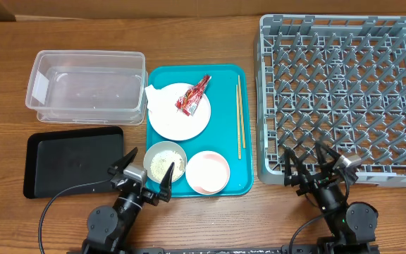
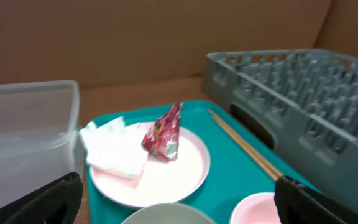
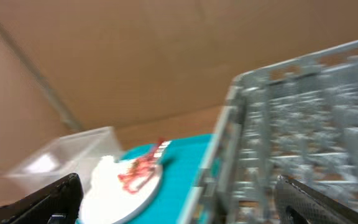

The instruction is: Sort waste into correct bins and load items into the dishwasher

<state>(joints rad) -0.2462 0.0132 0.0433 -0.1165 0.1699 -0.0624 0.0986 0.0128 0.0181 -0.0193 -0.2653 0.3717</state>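
Note:
The white cup should be grabbed by its rim (image 1: 190,176) (image 2: 235,213) with my left gripper. Its base then stays free for handover.
A teal tray (image 1: 228,159) holds a round pale plate (image 1: 171,120) with a red-and-white wrapper (image 1: 193,94) and a white napkin (image 1: 152,93) on it. The wrapper (image 2: 162,134) and napkin (image 2: 114,152) also show in the left wrist view. A greyish-white bowl (image 1: 164,161) holds rice grains. A pink bowl sits beside it. Chopsticks (image 1: 239,116) lie along the tray's right side. My left gripper (image 1: 144,174) is open and empty just in front of the greyish-white bowl. My right gripper (image 1: 314,164) is open and empty at the front edge of the grey dish rack (image 1: 344,92). The pink bowl is still on the tray.
A clear plastic tub (image 1: 87,86) stands at the back left. A flat black tray (image 1: 72,159) lies in front of it, left of my left gripper. A brown cardboard wall rises behind the table in both wrist views.

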